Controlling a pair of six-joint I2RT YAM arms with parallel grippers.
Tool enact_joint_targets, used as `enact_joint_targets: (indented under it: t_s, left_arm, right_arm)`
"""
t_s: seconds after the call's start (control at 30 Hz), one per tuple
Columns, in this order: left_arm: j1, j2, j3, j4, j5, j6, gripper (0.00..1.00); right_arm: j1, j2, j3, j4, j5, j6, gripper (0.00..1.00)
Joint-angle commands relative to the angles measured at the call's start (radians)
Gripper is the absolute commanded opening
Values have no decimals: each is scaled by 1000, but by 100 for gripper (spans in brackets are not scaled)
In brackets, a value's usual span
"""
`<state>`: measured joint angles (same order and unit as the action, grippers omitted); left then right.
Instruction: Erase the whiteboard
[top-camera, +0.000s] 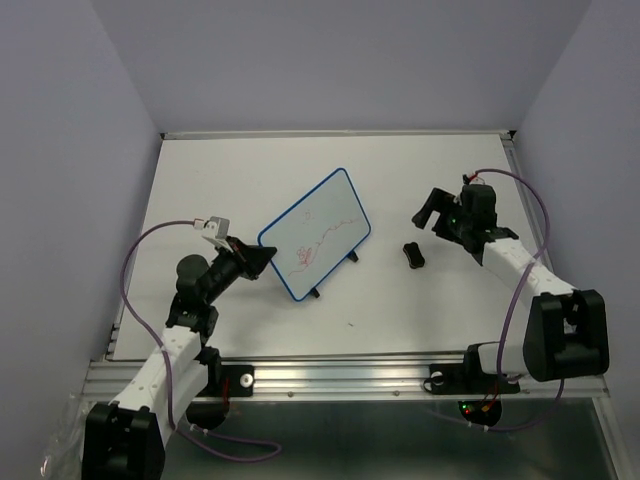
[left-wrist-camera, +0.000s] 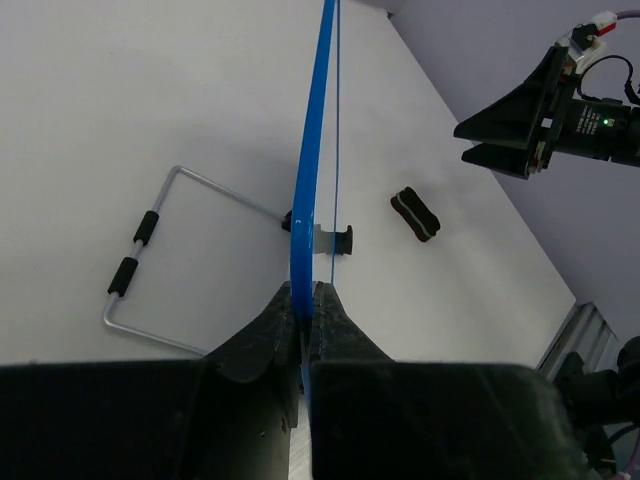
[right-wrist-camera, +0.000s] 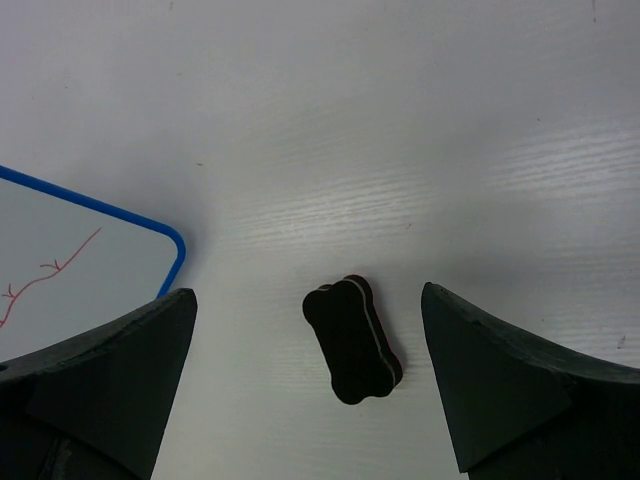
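Observation:
I should reach the black bone-shaped eraser with my right gripper and grab its narrow middle (top-camera: 414, 255) from above. The eraser's table side then stays free to erase the whiteboard (top-camera: 318, 225).
The whiteboard (top-camera: 318, 225) has a blue frame and stands tilted on black feet at the middle of the table, with red scribbles (top-camera: 312, 248) on its face. My left gripper (top-camera: 262, 256) is shut on its left edge. In the left wrist view both jaws pinch the blue frame (left-wrist-camera: 312, 150), seen edge-on. A black bone-shaped eraser (top-camera: 414, 255) lies flat on the table to the right of the board. My right gripper (right-wrist-camera: 308, 292) hangs open above the eraser (right-wrist-camera: 352, 338), which lies between the wide-spread fingers without touching them. The board's corner (right-wrist-camera: 150, 235) shows at the left of that view.
A bent wire stand (left-wrist-camera: 150, 250) with black sleeves lies on the table behind the board. The metal rail (top-camera: 350, 375) runs along the table's near edge. Lilac walls close in the back and both sides. The right gripper (left-wrist-camera: 510, 125) shows beyond the eraser (left-wrist-camera: 415, 214).

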<state>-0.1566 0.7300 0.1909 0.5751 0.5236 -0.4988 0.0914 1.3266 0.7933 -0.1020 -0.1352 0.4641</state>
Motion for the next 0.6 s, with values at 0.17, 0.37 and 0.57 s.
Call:
enact_joint_targets:
  t_s: [0.17, 0.37, 0.57]
  left_arm:
    - [-3, -10, -5, 58, -7, 23, 0]
    - [-4, -27, -31, 63, -45, -9, 0]
    - [-4, -76, -64, 46, -70, -40, 0]
  right_arm:
    - [108, 72, 18, -106, 131, -99, 100]
    - [139, 135, 29, -140, 195, -119, 93]
    - [157, 186, 55, -139, 198, -128, 83]
